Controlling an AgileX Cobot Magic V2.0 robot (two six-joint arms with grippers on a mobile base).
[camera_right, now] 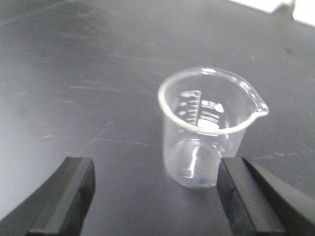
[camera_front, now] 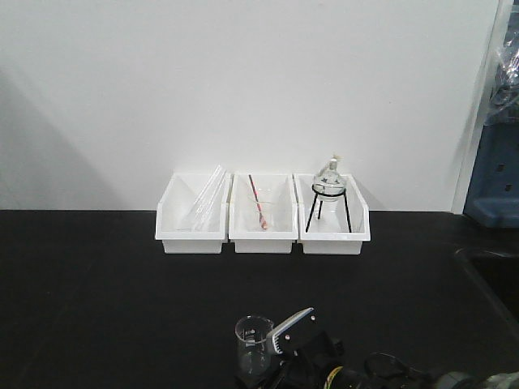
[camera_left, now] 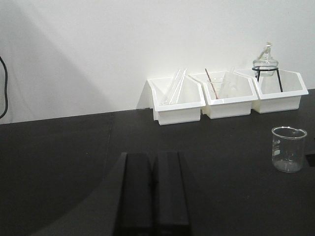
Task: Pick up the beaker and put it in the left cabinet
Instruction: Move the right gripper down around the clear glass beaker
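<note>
To place the beaker in the left cabinet, my right gripper will next take hold of its glass body [camera_front: 251, 353] below the spouted rim [camera_front: 253, 319].
The beaker [camera_right: 206, 132] is small, clear glass with a pour spout and white markings, and it stands upright on the black bench [camera_right: 74, 73]. My right gripper [camera_right: 155, 167] is open around its near side. Its right finger [camera_right: 243, 196] is close beside the beaker's base and its left finger [camera_right: 69, 196] is well apart. The front view shows the beaker [camera_front: 254, 340] at the bottom centre, next to that gripper's black fingers [camera_front: 290, 326]. My left gripper [camera_left: 152, 191] is shut on nothing, raised over the bench, with the beaker [camera_left: 289, 149] far to its right. The left cabinet is out of view.
Three white bins [camera_front: 263, 235] line the back wall. They hold long glass tubes [camera_front: 206, 198], a red-tipped rod [camera_front: 258, 203] and a round-bottom flask on a black tripod [camera_front: 329, 190]. A sink edge [camera_front: 486, 267] and a blue object [camera_front: 495, 186] lie at the right.
</note>
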